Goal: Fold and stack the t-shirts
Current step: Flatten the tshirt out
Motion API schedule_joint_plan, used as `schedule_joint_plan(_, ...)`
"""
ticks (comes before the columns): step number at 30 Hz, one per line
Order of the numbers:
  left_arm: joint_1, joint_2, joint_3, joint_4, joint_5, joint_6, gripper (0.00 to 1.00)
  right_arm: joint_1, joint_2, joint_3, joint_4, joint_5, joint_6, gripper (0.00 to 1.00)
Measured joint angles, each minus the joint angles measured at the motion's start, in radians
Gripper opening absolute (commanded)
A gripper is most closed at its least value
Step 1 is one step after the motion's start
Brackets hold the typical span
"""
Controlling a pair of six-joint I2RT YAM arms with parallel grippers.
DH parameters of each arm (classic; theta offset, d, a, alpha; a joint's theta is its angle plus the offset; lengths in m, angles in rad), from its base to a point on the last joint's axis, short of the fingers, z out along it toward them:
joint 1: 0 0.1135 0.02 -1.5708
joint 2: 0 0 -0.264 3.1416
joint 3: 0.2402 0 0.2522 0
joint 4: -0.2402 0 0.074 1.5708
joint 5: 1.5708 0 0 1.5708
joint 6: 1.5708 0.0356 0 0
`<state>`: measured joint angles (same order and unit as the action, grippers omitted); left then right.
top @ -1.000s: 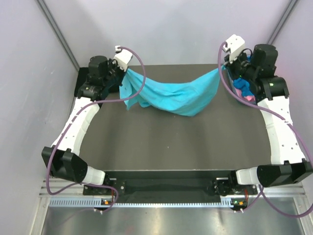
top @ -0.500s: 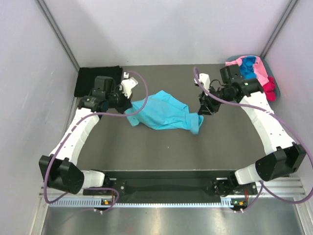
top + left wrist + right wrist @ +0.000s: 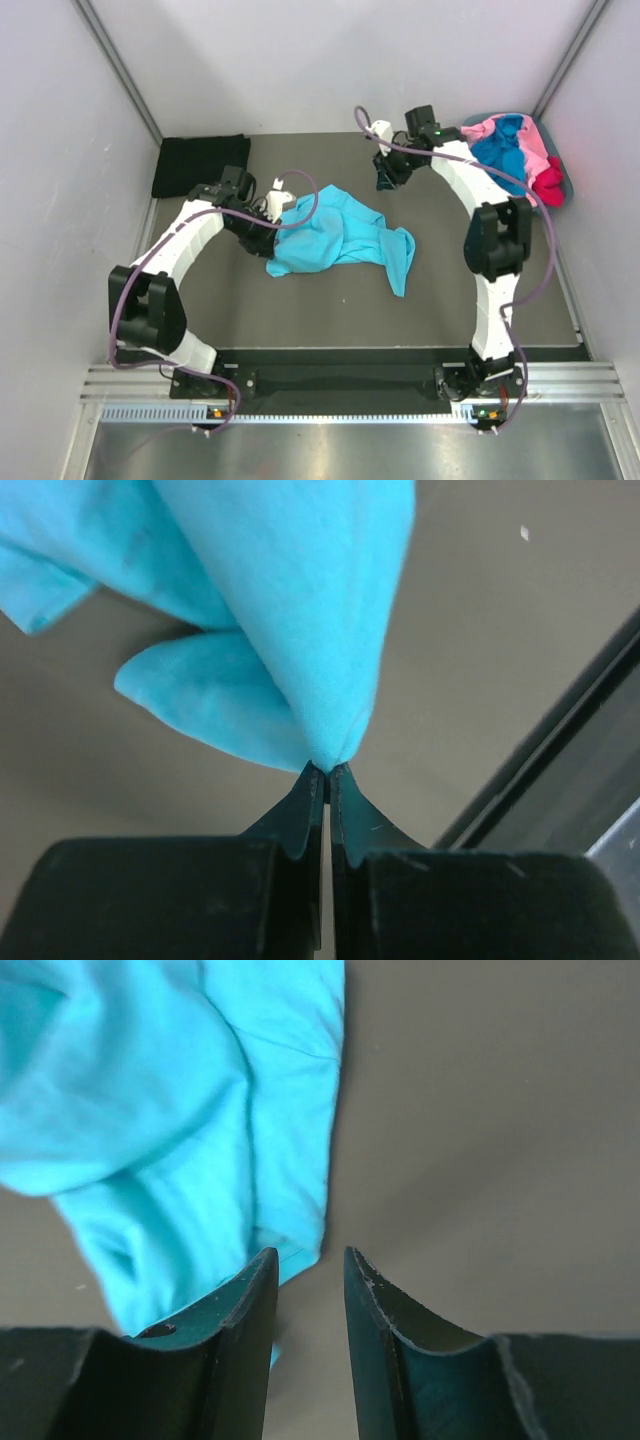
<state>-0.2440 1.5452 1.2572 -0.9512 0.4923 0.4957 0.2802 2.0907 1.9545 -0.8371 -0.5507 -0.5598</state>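
My right gripper grabs the turquoise t-shirt's edge corner point(image 3: 382, 216) point(image 3: 314, 1250) opposite my left gripper next, to stretch the t-shirt for folding.
A light turquoise t-shirt point(image 3: 335, 238) lies crumpled on the dark table mat, one end trailing toward the near right. My left gripper point(image 3: 268, 230) is shut on its left edge. In the left wrist view the fingertips point(image 3: 327, 770) pinch a point of the turquoise cloth point(image 3: 310, 630), which hangs out from them. My right gripper point(image 3: 387, 178) is open beyond the shirt's far right side, apart from it. The right wrist view shows its jaws point(image 3: 311, 1260) parted with nothing between them and the t-shirt point(image 3: 150, 1120) lying below to the left.
A folded black t-shirt point(image 3: 200, 165) lies at the far left corner. A grey-blue tub point(image 3: 567, 178) at the far right holds pink point(image 3: 493, 129), royal blue point(image 3: 505, 152) and red point(image 3: 548, 186) shirts. White walls close in the left, back and right sides.
My right gripper opened and let go of the turquoise shirt, then moved left along the far side. The shirt dropped from its stretched hang onto the mat. My left gripper carried its end toward the middle.
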Motion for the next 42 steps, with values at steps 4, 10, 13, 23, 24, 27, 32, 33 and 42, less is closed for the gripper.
schedule_joint_plan(4,0.000,-0.081,-0.051,-0.055,-0.062,0.108,0.00,0.031,0.131,0.065,-0.006,0.054,-0.040,0.38)
schedule_joint_plan(10,0.000,-0.288,-0.203,-0.059,-0.178,0.224,0.00,0.068,0.195,0.101,-0.023,0.109,-0.094,0.40)
schedule_joint_plan(13,0.000,-0.275,-0.202,-0.039,-0.200,0.231,0.00,0.072,0.196,0.100,-0.032,0.138,-0.121,0.46)
schedule_joint_plan(23,0.000,-0.068,-0.100,-0.021,-0.224,0.188,0.00,0.072,0.295,0.140,-0.066,0.226,-0.157,0.57)
schedule_joint_plan(24,0.000,-0.068,-0.098,-0.018,-0.226,0.188,0.00,0.072,0.307,0.140,-0.076,0.229,-0.160,0.57)
schedule_joint_plan(27,0.000,-0.065,-0.090,-0.013,-0.232,0.188,0.00,0.073,0.311,0.150,-0.089,0.230,-0.171,0.56)
schedule_joint_plan(32,0.000,-0.029,-0.058,0.003,-0.246,0.187,0.00,0.073,0.317,0.157,-0.133,0.217,-0.183,0.14)
schedule_joint_plan(33,0.000,-0.021,-0.051,0.009,-0.248,0.187,0.00,0.073,0.321,0.163,-0.146,0.208,-0.183,0.04)
schedule_joint_plan(42,0.000,0.053,0.055,0.080,-0.271,0.188,0.00,0.041,0.332,0.210,-0.186,0.177,-0.119,0.00)
